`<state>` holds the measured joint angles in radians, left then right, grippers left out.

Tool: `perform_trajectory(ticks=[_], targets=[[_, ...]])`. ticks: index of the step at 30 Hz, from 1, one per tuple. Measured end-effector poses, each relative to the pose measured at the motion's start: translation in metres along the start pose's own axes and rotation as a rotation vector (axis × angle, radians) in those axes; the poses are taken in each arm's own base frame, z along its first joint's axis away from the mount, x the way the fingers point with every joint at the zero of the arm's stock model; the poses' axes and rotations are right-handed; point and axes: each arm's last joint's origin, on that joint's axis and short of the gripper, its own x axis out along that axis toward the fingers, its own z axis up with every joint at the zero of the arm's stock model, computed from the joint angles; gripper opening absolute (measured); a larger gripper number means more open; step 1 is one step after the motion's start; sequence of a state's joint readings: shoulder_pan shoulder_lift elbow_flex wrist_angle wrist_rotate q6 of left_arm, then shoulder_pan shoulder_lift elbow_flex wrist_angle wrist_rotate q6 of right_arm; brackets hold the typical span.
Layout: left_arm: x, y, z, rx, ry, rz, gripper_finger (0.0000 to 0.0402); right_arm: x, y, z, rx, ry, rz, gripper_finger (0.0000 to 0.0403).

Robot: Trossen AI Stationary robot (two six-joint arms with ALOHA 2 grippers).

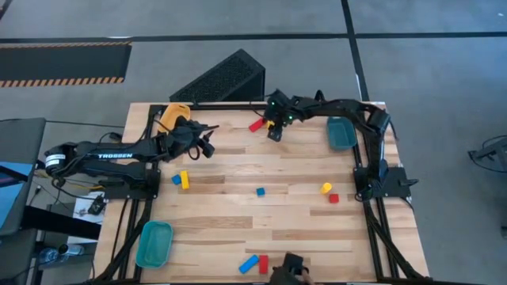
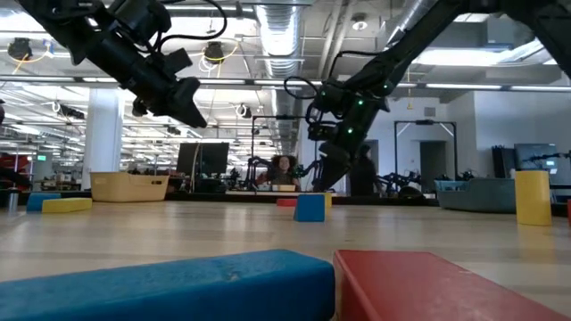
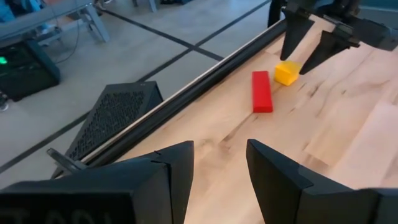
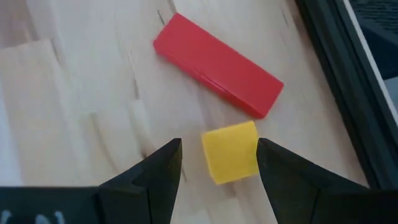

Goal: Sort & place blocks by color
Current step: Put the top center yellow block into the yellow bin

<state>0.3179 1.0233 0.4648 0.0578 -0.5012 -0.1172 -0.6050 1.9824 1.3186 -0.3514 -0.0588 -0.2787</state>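
Observation:
My right gripper needs to sort the yellow cube (image 4: 230, 152) by color, so next it should grab the cube by two opposite sides.
My right gripper (image 4: 217, 160) is open near the table's far edge, its fingers on either side of a small yellow cube (image 4: 230, 152) that sits flat on the wood. The cube lies closer to one finger, and no touch shows. A red bar (image 4: 217, 65) lies flat just beyond it, also seen as the red bar (image 1: 256, 124). My left gripper (image 3: 221, 165) is open over the table's far left part (image 1: 202, 146), facing those two blocks. Other blocks rest on the table: a yellow bar (image 1: 184, 180), a blue cube (image 1: 176, 180), another blue cube (image 1: 260, 191), an upright yellow cylinder (image 1: 325, 188) and a red cube (image 1: 333, 198).
A blue bar (image 1: 249, 264) and a red bar (image 1: 263, 264) lie at the near edge beside a dark object (image 1: 293, 265). A yellow tray (image 1: 173, 116) sits far left, a teal tray (image 1: 341, 133) far right, another teal tray (image 1: 154, 241) near left. A black wedge (image 1: 222, 79) stands behind the table.

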Motion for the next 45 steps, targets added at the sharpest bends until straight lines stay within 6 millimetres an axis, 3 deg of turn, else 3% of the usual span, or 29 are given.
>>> perform_trajectory(ticks=[6,10,17,20,29,32,37,41,45], targets=[[0.002,0.002,0.0,-0.004,0.005,0.006,0.0138,0.009,-0.018,-0.002,0.005,0.042,0.073,0.0233],[0.003,0.002,-0.001,0.004,0.012,0.011,0.0138,0.021,-0.019,-0.008,0.001,0.073,0.103,0.0225],[0.005,0.006,-0.001,0.007,0.015,0.036,0.0138,0.025,-0.019,-0.009,-0.015,0.072,0.102,0.0156],[0.005,0.007,-0.001,0.007,0.011,0.062,0.0138,0.021,-0.018,-0.006,-0.021,0.053,0.095,0.0124],[0.004,0.012,0.007,0.016,-0.066,0.252,0.0138,-0.009,-0.016,0.003,-0.02,-0.041,0.151,0.0124],[0.004,0.01,0.014,0.026,-0.129,0.19,0.0139,-0.025,-0.007,-0.003,-0.018,-0.173,0.176,0.0124],[0.013,-0.004,0.027,0.088,-0.286,-0.066,0.0154,-0.048,0.02,-0.035,0.01,-0.391,0.135,0.0125],[0.037,-0.021,0.028,0.069,-0.426,-0.244,0.0192,-0.063,0.048,-0.056,0.036,-0.51,0.039,0.0125],[0.065,-0.037,0.026,-0.072,-0.492,-0.337,0.0232,-0.075,0.085,-0.068,-0.065,-0.504,-0.171,0.0125]])
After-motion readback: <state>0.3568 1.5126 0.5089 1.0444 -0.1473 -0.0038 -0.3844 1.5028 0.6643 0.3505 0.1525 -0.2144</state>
